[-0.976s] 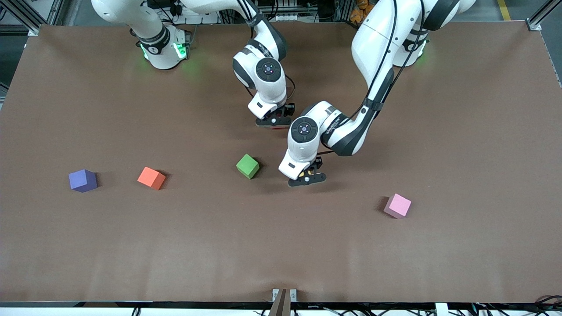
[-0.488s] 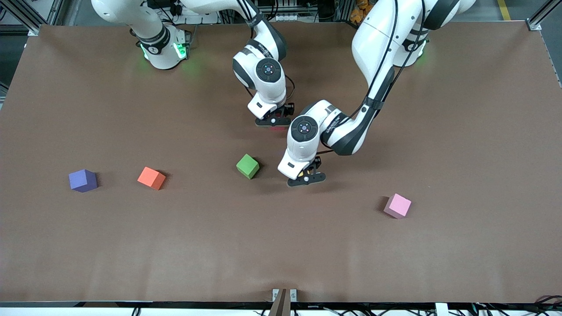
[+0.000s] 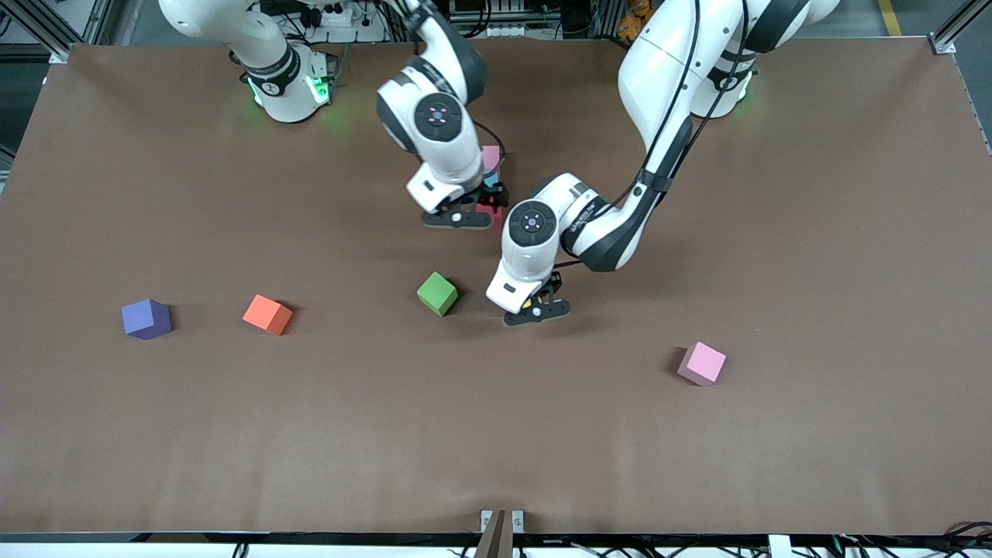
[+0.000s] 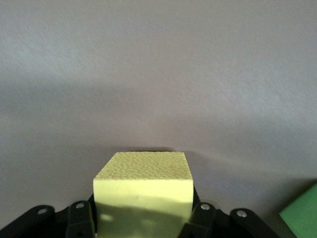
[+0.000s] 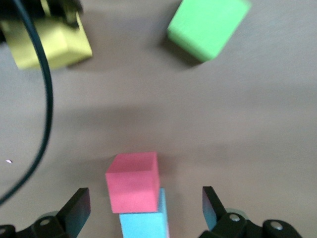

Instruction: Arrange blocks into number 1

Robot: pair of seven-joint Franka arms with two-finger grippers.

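Note:
The yellow block (image 4: 143, 186) is still well away from the spot on the tabletop at the front of the red block. My left gripper should carry it about 15 cm across toward the red block and lower it about 2 cm first, and only then let go.
A pink block (image 3: 490, 157), a light blue block (image 3: 491, 183) and a red block (image 3: 489, 208) lie in a row at mid-table, the red one nearest the front camera. My right gripper (image 3: 459, 219) hangs open just above the red block (image 5: 132, 181) and the light blue block (image 5: 143, 225), its fingers (image 5: 77, 210) well apart from them. My left gripper (image 3: 535, 314) is shut on the yellow block (image 4: 143, 186), low over the table beside the green block (image 3: 437, 294). The right wrist view shows the green block (image 5: 208, 27) and the held yellow block (image 5: 49, 44).
A second pink cube (image 3: 702, 363) sits toward the left arm's end, nearer the front camera. An orange cube (image 3: 267, 314) and a purple cube (image 3: 146, 318) sit toward the right arm's end. A green corner (image 4: 302, 218) shows in the left wrist view.
My right gripper has lifted off the red block and shifted toward the right arm's end, uncovering the pink, light blue and red row. The left gripper with the yellow block crept slightly toward the green block.

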